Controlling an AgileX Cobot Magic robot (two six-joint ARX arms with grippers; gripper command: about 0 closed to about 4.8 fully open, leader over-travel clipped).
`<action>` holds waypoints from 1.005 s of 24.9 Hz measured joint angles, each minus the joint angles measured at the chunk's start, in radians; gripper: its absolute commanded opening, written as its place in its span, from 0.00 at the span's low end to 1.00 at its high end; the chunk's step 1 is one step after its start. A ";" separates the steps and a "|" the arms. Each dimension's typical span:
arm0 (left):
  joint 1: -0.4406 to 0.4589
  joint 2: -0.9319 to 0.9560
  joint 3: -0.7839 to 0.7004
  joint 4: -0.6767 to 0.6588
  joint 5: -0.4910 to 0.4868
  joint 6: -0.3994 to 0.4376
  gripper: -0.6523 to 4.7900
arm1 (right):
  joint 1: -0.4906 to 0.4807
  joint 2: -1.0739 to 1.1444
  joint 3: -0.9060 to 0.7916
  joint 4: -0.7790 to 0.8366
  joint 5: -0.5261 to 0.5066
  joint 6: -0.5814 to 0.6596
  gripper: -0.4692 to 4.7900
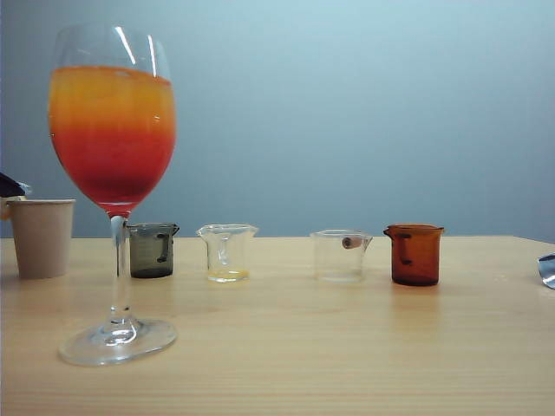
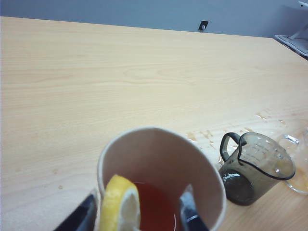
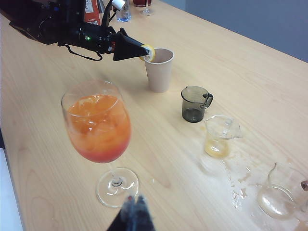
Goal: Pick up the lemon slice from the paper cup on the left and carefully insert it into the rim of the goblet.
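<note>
The lemon slice stands upright with its round peel edge [image 2: 116, 195] facing up, so the left gripper should grab the lemon slice by its flat sides next.
The paper cup [image 2: 159, 159] holds red liquid, and the lemon slice [image 2: 121, 204] sits upright on its rim. My left gripper [image 2: 134, 217] is open around the slice. One finger [image 2: 79, 217] is outside the cup wall and the other [image 2: 190, 214] is inside the cup, neither pressing the slice. In the exterior view the cup [image 1: 41, 236] stands at the far left, with the left gripper [image 1: 10, 185] just above it. The goblet [image 1: 113, 173] with its orange-to-red drink stands right of the cup. My right gripper [image 3: 134, 204] is shut and empty, raised high above the table.
A dark grey beaker [image 1: 153, 250], two clear beakers [image 1: 227, 252] [image 1: 340, 255] and an amber beaker [image 1: 414, 254] stand in a row to the right of the goblet. Spilled drops wet the table near the clear beakers [image 3: 238, 178].
</note>
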 measured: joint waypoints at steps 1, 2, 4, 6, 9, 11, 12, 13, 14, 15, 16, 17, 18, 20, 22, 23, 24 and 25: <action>0.000 0.000 0.000 0.000 0.000 0.000 0.53 | 0.000 0.000 0.000 0.000 0.000 0.000 0.08; 0.000 0.000 0.000 0.000 0.000 0.000 0.53 | 0.000 0.000 0.000 0.000 0.000 0.000 0.08; 0.000 0.000 0.000 0.000 0.000 0.000 0.53 | 0.000 0.000 0.000 0.000 0.000 0.000 0.08; 0.000 0.000 0.000 0.000 0.000 0.000 0.53 | 0.000 0.000 0.000 -0.001 0.000 0.000 0.08; 0.000 0.000 0.000 0.000 0.000 0.000 0.53 | 0.000 0.000 0.000 -0.007 0.000 0.000 0.08; 0.000 0.000 0.000 0.000 0.000 0.000 0.53 | 0.000 0.000 0.000 -0.019 0.000 0.000 0.08; 0.004 0.000 0.000 0.000 0.000 0.000 0.53 | 0.000 0.000 0.000 -0.021 0.000 0.000 0.08; 0.007 0.000 0.000 0.000 0.001 0.000 0.53 | 0.000 0.000 0.000 -0.021 0.000 0.000 0.08; 0.010 0.000 0.000 0.000 0.000 0.000 0.53 | 0.000 0.000 0.000 -0.021 0.000 0.000 0.08; 0.015 0.000 0.000 0.000 0.001 0.000 0.53 | 0.000 0.000 0.000 -0.021 0.000 0.000 0.08; 0.020 0.000 0.000 0.000 0.002 0.000 0.53 | 0.000 0.000 0.000 -0.021 0.000 0.000 0.08; 0.022 0.000 0.000 0.000 0.003 0.000 0.53 | 0.000 0.000 0.000 -0.021 0.000 0.000 0.08; 0.026 0.000 0.000 0.000 0.004 -0.005 0.53 | 0.000 0.000 0.000 -0.021 0.000 0.000 0.08; 0.026 0.000 0.000 0.000 0.005 -0.012 0.53 | 0.000 0.000 0.000 -0.021 0.000 0.000 0.08; 0.026 0.000 0.000 0.000 0.019 -0.013 0.49 | 0.000 0.000 0.000 -0.021 0.000 0.000 0.08; 0.026 0.000 0.000 0.000 0.020 -0.013 0.41 | 0.000 0.000 0.000 -0.021 0.000 0.000 0.08; 0.026 0.000 0.000 0.000 0.023 -0.013 0.31 | 0.000 0.000 0.000 -0.021 0.000 0.000 0.08; 0.026 0.000 0.000 0.000 0.023 -0.014 0.29 | 0.000 0.000 0.000 -0.021 0.000 0.000 0.08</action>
